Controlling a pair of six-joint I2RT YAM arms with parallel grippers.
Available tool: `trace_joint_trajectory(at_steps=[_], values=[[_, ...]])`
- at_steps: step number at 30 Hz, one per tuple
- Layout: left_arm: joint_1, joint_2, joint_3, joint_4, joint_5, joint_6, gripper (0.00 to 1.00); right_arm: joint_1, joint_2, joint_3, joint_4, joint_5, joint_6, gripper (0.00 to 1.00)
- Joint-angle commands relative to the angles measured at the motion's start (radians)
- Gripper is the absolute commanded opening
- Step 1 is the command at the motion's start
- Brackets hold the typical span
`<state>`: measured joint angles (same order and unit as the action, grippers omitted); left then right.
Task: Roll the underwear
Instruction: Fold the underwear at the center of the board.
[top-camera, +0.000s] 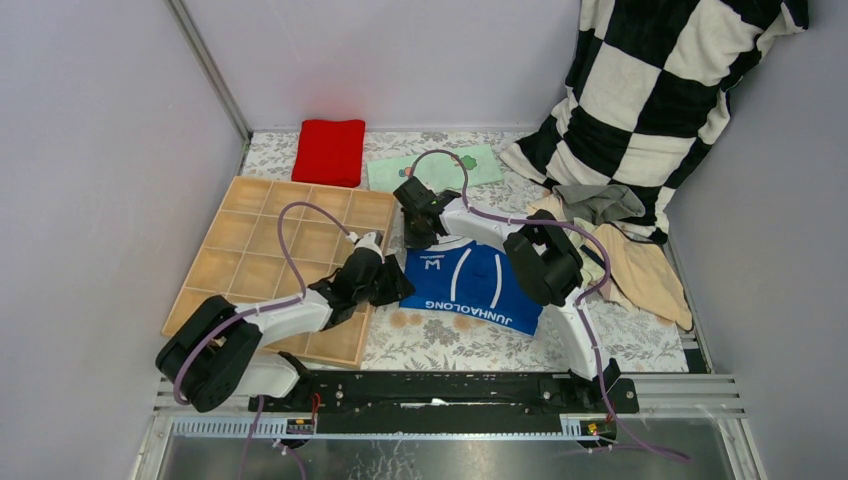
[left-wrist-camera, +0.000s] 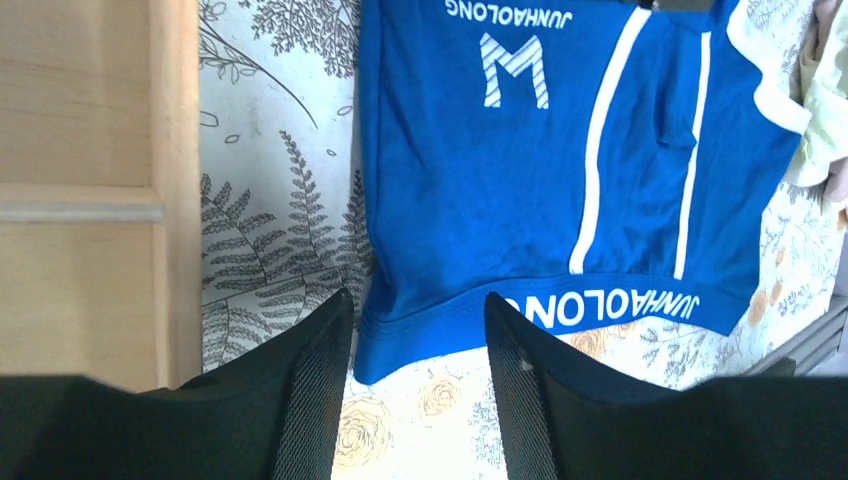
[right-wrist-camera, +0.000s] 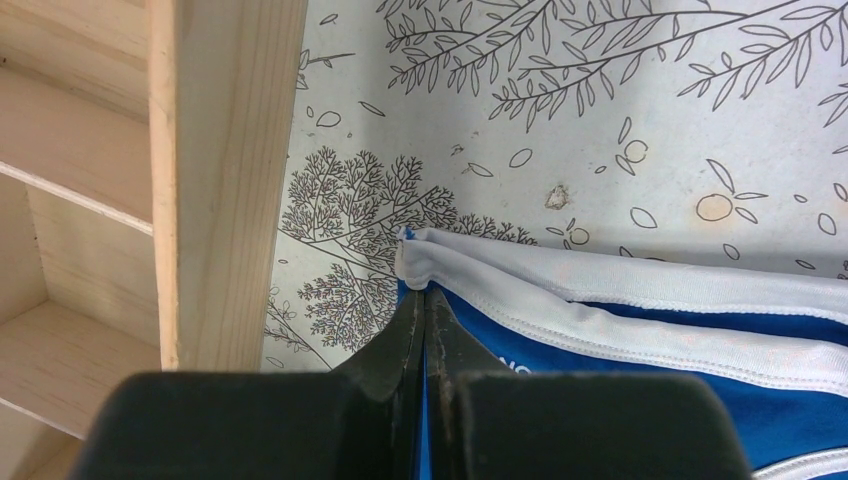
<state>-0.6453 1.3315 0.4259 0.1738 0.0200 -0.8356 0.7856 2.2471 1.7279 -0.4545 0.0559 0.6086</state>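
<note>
My left gripper grabs the blue underwear's waistband corner (top-camera: 405, 301) (left-wrist-camera: 388, 338) beside the tray next, matching my right gripper's hem corner. This folds that edge of the underwear over for rolling.
The blue underwear (top-camera: 470, 285) with white stripes lies flat on the floral table cover, its lettered waistband toward the arms. My left gripper (left-wrist-camera: 415, 300) is open at its near left corner, and the waistband corner (left-wrist-camera: 395, 340) lies between the two fingers without being pinched. My right gripper (right-wrist-camera: 425, 292) is shut on the white-trimmed hem (right-wrist-camera: 420, 255) at the far left corner of the blue underwear (right-wrist-camera: 620, 330). In the top view the left gripper (top-camera: 392, 285) and right gripper (top-camera: 420, 232) sit along the garment's left edge. More underwear, grey (top-camera: 600, 200) and beige (top-camera: 645, 270), is piled to the right.
A wooden compartment tray (top-camera: 270, 250) lies just left of both grippers, its edge (right-wrist-camera: 230, 180) close to the right gripper. A red folded cloth (top-camera: 330, 150) and a mint printed cloth (top-camera: 440, 165) lie at the back. A black-and-white checkered cloth (top-camera: 660, 90) hangs at the back right.
</note>
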Motion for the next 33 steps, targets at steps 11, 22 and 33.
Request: trace_joint_trajectory(at_steps=[11,22,33], values=[[-0.018,-0.065,-0.121,-0.014,0.073,0.023,0.54,0.004,-0.045,0.001,-0.012,0.017,0.008,0.0],[-0.027,-0.054,-0.116,-0.034,0.032,0.039,0.35,0.002,-0.046,-0.001,-0.012,0.01,0.006,0.0],[-0.028,-0.022,-0.042,-0.057,-0.017,0.07,0.0,0.003,-0.087,-0.037,0.041,-0.032,-0.012,0.0]])
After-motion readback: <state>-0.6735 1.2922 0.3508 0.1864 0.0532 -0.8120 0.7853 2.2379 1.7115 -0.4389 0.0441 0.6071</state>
